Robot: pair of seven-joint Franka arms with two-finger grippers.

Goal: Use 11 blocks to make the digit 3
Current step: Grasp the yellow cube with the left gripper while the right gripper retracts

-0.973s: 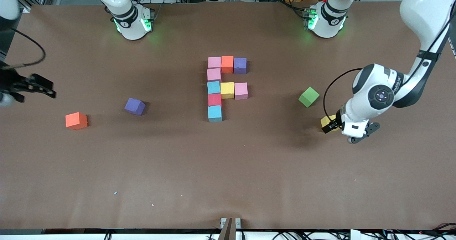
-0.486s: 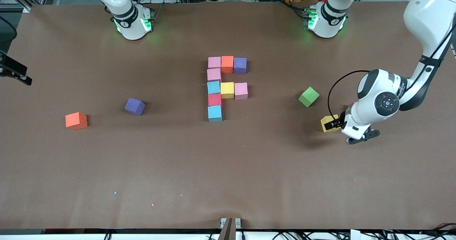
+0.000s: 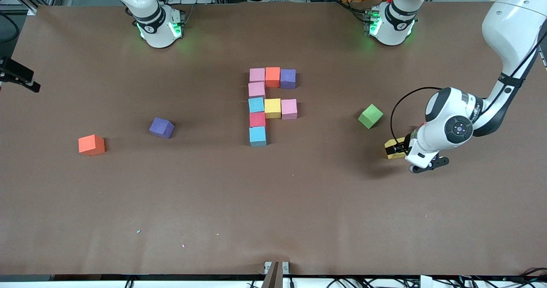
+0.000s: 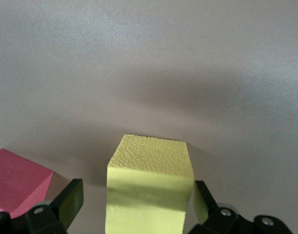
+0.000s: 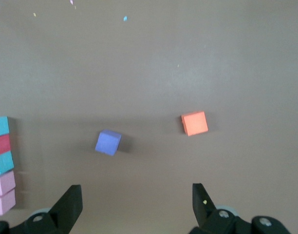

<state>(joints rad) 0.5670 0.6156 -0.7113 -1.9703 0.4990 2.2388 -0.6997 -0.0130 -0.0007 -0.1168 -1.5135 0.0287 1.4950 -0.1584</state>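
Note:
The robot's left gripper has its fingers on either side of the yellow block in the left wrist view, so they would hold the block if they closed now.
The digit 3 figure (image 3: 265, 104) in the table's middle is made of touching blocks: pink, orange and purple in the top row, a column of pink, cyan, red and cyan, and yellow and pink in a middle row. A loose yellow block (image 3: 391, 143) lies toward the left arm's end. My left gripper (image 3: 398, 149) is down at it and open. In the left wrist view this yellow block (image 4: 149, 190) sits between the open fingers (image 4: 71, 197) of the left gripper (image 4: 137, 195). My right gripper (image 5: 137, 204) is open and empty, and shows in the front view at the left, over the table's edge.
A loose green block (image 3: 370, 116) lies beside the yellow one, farther from the camera. A purple block (image 3: 161, 127) and an orange block (image 3: 91, 145) lie toward the right arm's end. A pinkish-red block (image 4: 17, 180) sits close beside the left gripper.
The right gripper has pulled away from the orange block to the table's edge. The left gripper has shifted slightly and settled around the yellow block.

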